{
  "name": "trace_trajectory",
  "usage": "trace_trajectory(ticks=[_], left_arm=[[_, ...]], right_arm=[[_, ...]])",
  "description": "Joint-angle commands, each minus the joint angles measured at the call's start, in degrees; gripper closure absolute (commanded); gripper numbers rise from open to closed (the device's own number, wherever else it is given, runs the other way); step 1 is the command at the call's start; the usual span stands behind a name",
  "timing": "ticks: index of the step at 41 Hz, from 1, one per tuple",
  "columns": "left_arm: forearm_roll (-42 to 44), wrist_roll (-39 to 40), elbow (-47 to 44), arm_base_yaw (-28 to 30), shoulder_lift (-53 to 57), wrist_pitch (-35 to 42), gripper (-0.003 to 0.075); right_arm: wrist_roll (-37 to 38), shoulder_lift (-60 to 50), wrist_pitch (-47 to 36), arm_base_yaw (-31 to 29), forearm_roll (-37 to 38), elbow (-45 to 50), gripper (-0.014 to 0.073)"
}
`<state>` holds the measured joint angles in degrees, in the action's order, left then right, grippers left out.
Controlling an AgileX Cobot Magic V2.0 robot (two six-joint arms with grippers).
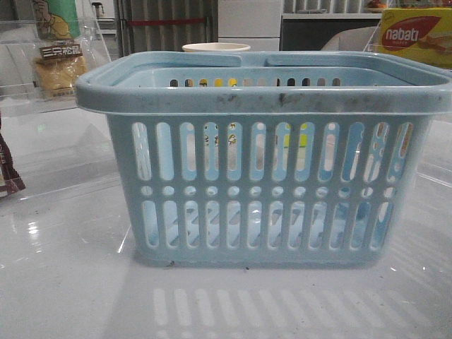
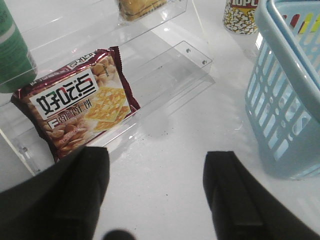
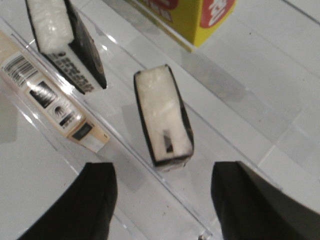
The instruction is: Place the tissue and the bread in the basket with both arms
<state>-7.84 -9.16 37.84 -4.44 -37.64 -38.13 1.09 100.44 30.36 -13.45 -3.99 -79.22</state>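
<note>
My right fingers stop short over empty clear shelf and should move about 3 cm across toward the tissue pack (image 3: 164,115) and about 2 cm down before closing on it.
The light-blue basket (image 1: 261,162) fills the middle of the front view; its side also shows in the left wrist view (image 2: 290,100). The bread (image 1: 60,67) sits on a clear shelf at the back left, and its edge shows in the left wrist view (image 2: 140,7). A tissue pack (image 3: 162,117), dark wrapper with a pale face, stands on edge on a clear shelf just beyond my right gripper (image 3: 162,205), which is open and empty. A second such pack (image 3: 62,40) stands farther off. My left gripper (image 2: 157,200) is open and empty over bare table, beside the basket. Neither gripper shows in the front view.
A maroon snack bag (image 2: 75,102) lies on the lower clear shelf (image 2: 170,75) near the left gripper, with a green bottle (image 2: 12,50) beside it. A popcorn cup (image 2: 240,17) stands behind the basket. A yellow nabati box (image 3: 195,15) and a beige box (image 3: 50,100) flank the tissue packs.
</note>
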Motion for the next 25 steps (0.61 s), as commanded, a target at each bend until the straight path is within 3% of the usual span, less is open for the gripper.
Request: trace_trajectory(ticks=[1,12,21,25], left_arm=[[-0.9,0.5,1.7,-0.4,-0.3,4.1,0.0244],[-1.1,0.5,1.7,-0.4,-0.3,4.1,0.0244],[-1.1,0.5,1.7,-0.4,-0.3,4.1,0.0244],[-1.1,0.5,1.7,-0.4,-0.3,4.1,0.0244]], right_arm=[[0.0,-0.9,-5.7,-0.4,-0.3,-2.8,0.0074],[0.0,2.2,-11.0,-0.4,-0.3,-2.8,0.0076],[0.0,1.8,-10.4,0.1,-0.3,-2.8,0.0304],[0.0,0.6,-9.4,0.5,-0.6,-2.8,0.0353]])
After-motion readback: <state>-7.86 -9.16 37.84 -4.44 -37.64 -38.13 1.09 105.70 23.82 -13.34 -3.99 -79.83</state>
